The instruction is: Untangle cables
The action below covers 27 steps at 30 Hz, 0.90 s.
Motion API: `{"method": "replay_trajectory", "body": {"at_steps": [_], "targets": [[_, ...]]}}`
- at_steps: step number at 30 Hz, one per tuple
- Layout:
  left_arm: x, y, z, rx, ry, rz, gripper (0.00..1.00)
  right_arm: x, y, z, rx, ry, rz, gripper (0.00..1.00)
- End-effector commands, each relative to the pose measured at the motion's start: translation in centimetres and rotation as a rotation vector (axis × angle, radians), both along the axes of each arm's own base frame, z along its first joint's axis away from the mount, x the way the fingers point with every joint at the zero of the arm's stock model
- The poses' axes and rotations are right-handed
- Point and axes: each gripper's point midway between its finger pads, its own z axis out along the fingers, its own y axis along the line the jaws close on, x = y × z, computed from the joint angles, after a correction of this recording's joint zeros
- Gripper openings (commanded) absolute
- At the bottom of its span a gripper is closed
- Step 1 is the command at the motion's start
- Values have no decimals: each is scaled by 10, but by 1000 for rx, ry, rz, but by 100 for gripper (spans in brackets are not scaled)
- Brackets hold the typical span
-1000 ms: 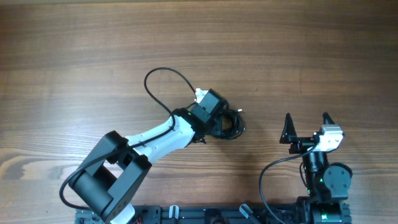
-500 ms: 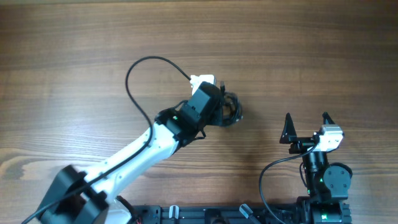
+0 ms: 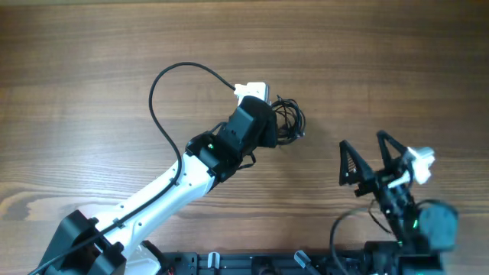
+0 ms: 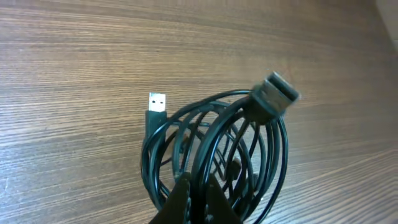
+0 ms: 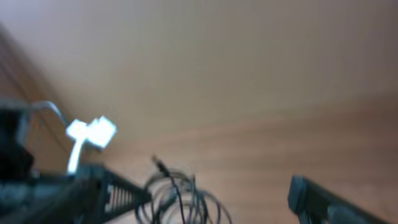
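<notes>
I should next pinch a few pieces of cable with my right gripper, on the coil's side opposite my left gripper, to untangle the cables.
The cables (image 3: 290, 122) are a small coil of thin black cords just right of the table's middle. In the left wrist view the cables (image 4: 217, 146) stand up as loops, with a USB plug (image 4: 157, 102) at the left and a second metal-tipped plug (image 4: 277, 93) at the top right. My left gripper (image 4: 198, 188) is shut on a few strands at the coil's near side; from overhead the left gripper (image 3: 275, 127) sits at the coil's left edge. My right gripper (image 3: 370, 159) stands open and empty, right of the coil. Its blurred view shows the cables (image 5: 180, 196) ahead.
The left arm's thick black wire (image 3: 164, 92) arcs over the wooden table (image 3: 397, 61) left of the coil. The left arm's white camera mount (image 3: 252, 90) sits above its wrist. The arm bases line the near edge.
My left gripper has closed on the coil and carried it away from the near edge, toward the far side. The right arm has tilted and swung, its open fingers now nearer the coil.
</notes>
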Motion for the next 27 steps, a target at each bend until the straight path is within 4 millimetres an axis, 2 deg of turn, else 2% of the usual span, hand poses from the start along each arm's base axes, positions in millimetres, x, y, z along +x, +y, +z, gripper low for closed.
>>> {"method": "replay_trajectory", "body": {"at_steps": [1, 2, 3, 4, 5, 6, 9, 11, 13, 15, 18, 19, 20, 21, 22, 23, 25, 26, 27], "targets": [[8, -2, 16, -16, -56, 3, 4, 15, 18, 10, -213, 121, 149, 100], [8, -2, 16, -17, -57, 3, 4, 17, 53, 10, -69, 193, 372, 100], [8, -2, 16, -18, -58, 3, 4, 12, 71, 3, 84, 305, 500, 100], [9, -2, 16, -19, -59, 4, 4, 27, 73, -9, 181, 397, 490, 90], [10, 0, 16, -19, -59, 10, 4, 52, 71, -46, 239, 546, 454, 44], [11, 1, 16, -19, -58, 13, 4, 58, 70, -59, 258, 597, 437, 43], [7, -5, 17, -46, -39, -24, 4, 73, 82, -84, 249, 664, 451, 52], [3, -11, 18, -71, -27, -56, 4, 80, 89, -91, 209, 685, 423, 54], [4, -12, 20, -77, -34, -56, 4, 88, 88, -97, 151, 682, 344, 57], [1, -19, 23, -107, -27, -91, 4, 89, 88, -100, 124, 682, 312, 57], [0, -20, 23, -108, -26, -94, 4, 90, 84, -105, 109, 694, 278, 59], [0, -20, 23, -111, -24, -97, 4, 92, 80, -107, 100, 694, 256, 54], [-1, -20, 24, -113, -24, -100, 4, 92, 80, -107, 100, 694, 253, 28], [0, -20, 24, -109, -27, -101, 4, 92, 80, -107, 108, 698, 251, 13], [5, -12, 21, -81, -37, -65, 4, 93, 80, -105, 139, 710, 239, 7], [11, 0, 18, -37, -49, -8, 6, 93, 84, -99, 169, 700, 254, 5], [27, 47, 6, 93, -61, 210, 23, 96, 95, -71, 228, 627, 325, 5], [29, 58, 1, 108, -37, 236, 21, 100, 96, -54, 252, 590, 324, 5], [28, 56, -1, 86, -13, 216, 21, 102, 95, -41, 252, 556, 325, 5]]}}
